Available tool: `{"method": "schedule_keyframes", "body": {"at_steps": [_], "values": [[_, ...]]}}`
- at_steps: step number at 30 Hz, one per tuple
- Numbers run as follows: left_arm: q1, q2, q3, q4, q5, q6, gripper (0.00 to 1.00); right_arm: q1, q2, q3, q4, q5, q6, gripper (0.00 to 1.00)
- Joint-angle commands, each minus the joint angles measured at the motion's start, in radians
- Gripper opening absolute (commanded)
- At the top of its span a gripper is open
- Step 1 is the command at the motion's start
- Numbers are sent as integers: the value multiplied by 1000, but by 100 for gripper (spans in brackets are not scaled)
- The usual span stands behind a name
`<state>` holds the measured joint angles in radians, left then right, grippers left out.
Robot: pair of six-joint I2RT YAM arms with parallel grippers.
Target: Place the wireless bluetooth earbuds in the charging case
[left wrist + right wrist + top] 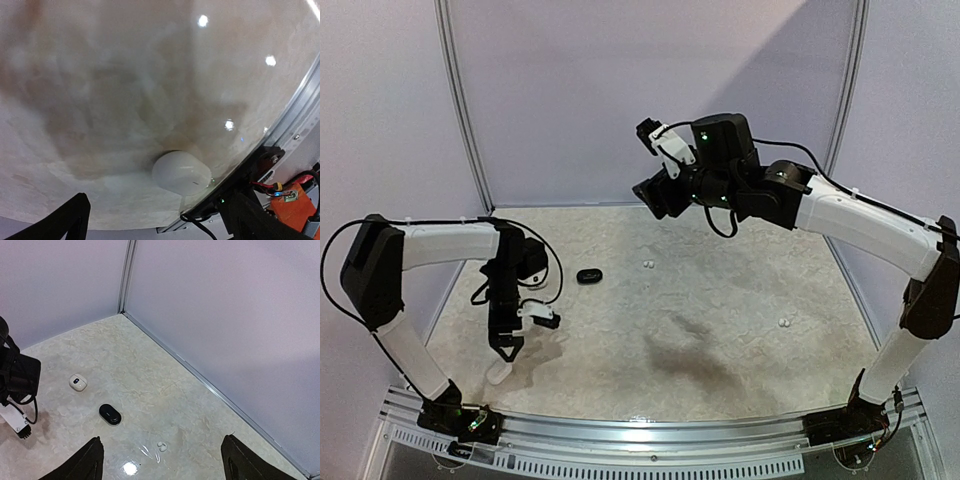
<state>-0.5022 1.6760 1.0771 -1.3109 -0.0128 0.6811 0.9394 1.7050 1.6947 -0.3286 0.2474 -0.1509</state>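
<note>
The other end of the case has to stay free for handover, so my left gripper is going to grab the white charging case [500,373] across its opposite edges near one end next.
A white charging case [181,172] lies near the table's front edge, just beyond my left gripper [155,227], which stands open and apart from it. From above, that left gripper [507,350] points down right over the white case [500,373]. A black case [589,275] rests shut at middle left. White earbuds [647,265] lie to its right, and more white earbuds [782,324] lie further right. My right gripper [650,195] hangs high over the back, open and empty. Its view shows the black case [110,414], the white case [77,382] and the white earbuds [161,445].
Pale walls [650,100] close the back and sides of the marbled table [700,300]. A metal rail [650,435] runs along the front edge, close to the white case. The left arm's black wrist [15,380] shows at the left of the right wrist view.
</note>
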Motion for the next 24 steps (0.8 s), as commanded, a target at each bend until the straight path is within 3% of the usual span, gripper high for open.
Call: {"method": "schedule_keyframes", "body": {"at_steps": [1,4,12,16,18,21,24], "values": [[-62,-18,-83,-15,-53,-29,99,-3,-17,-4,-54,-27,38,86],[-64,-1,-127,45,-78,-60,99,-2,-40,-30,-64,-30,58,99],[-73,11,-241,204,-129,-87,99,14,-66,-87,-49,-11,114,99],[-76,13,-244,250,-125,-114,92,28,-62,-89,-48,10,118,99],[-80,22,-258,267,-148,-112,80,33,-65,-92,-52,22,122,99],[-81,34,-251,246,-163,-108,54,34,-70,-97,-54,27,129,99],[-81,15,-228,211,-104,-98,36,33,-77,-104,-47,38,122,99]]}}
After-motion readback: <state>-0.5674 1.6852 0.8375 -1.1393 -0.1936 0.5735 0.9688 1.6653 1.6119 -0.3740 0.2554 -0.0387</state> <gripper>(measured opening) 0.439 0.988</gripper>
